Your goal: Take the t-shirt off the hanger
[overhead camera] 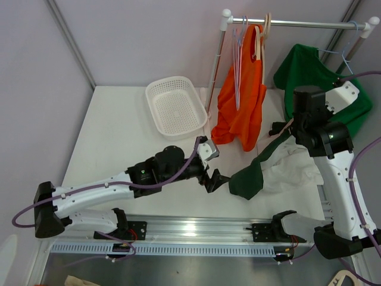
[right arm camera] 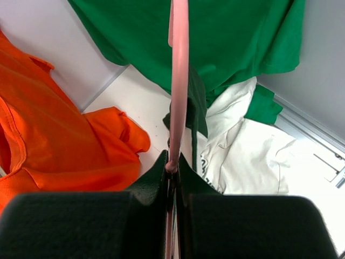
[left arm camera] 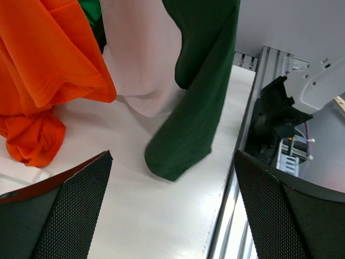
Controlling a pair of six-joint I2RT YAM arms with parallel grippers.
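Note:
My left gripper is going to grab the white t-shirt by its dark green sleeve (overhead camera: 243, 182) (left arm camera: 177, 154) next and pull it off, while my right gripper holds the pink hanger.
A white t-shirt with dark green sleeves hangs from a pink hanger (right arm camera: 179, 81), its lower end resting on the table. My right gripper (right arm camera: 171, 167) is shut on the hanger's pink bar and holds it above the table at the right (overhead camera: 286, 127). My left gripper (overhead camera: 215, 179) is open and empty, low over the table, just left of the white t-shirt's dark green sleeve. In the left wrist view the dark green sleeve (left arm camera: 188, 108) hangs ahead of the open fingers (left arm camera: 70, 210). In the right wrist view the shirt (right arm camera: 197, 108) is draped just beyond the bar.
The t-shirt's white body (overhead camera: 294, 170) lies on the table under the hanger. An orange shirt (overhead camera: 241, 101) and a bright green shirt (overhead camera: 309, 77) hang from the rail (overhead camera: 303, 24) at the back. A white basket (overhead camera: 175, 107) stands at the back left.

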